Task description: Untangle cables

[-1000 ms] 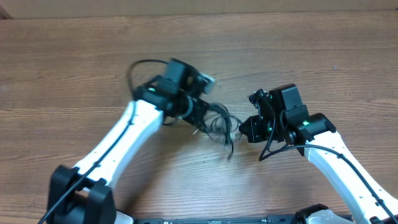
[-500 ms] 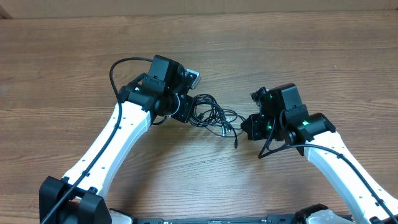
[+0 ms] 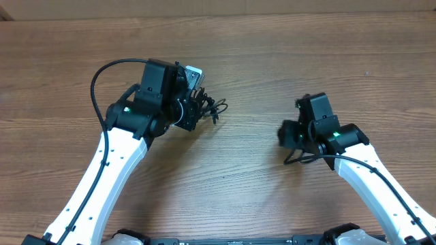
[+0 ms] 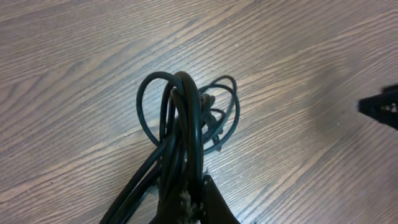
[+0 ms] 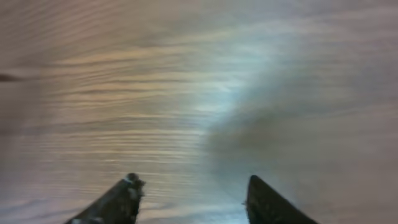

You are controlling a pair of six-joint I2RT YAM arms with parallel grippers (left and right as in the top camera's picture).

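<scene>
My right gripper will next pull the tangle apart by the cables' loose loops, so it should grab them where they fan out beyond my left gripper's fingers.
The cables [image 4: 186, 118] are a bundle of thin black loops with small plug ends, held up off the wooden table. My left gripper [image 4: 186, 202] is shut on the bundle's lower part, and the loops fan out beyond the fingertips. From overhead, the cables [image 3: 208, 105] stick out to the right of the left gripper [image 3: 193, 112] at the table's upper left. My right gripper [image 5: 193, 190] is open with only bare wood between its fingers. Overhead it [image 3: 285, 134] stands well to the right of the cables, apart from them.
The wooden table [image 3: 272, 54] stretches all round both arms. A thicker black wire [image 3: 102, 75] arcs off the left arm. The tip of the right gripper [image 4: 380, 106] shows at the right edge of the left wrist view.
The left gripper has pulled the cables up and to the left, away from the right gripper. The right gripper let go of the cable and opened, and it has turned slightly.
</scene>
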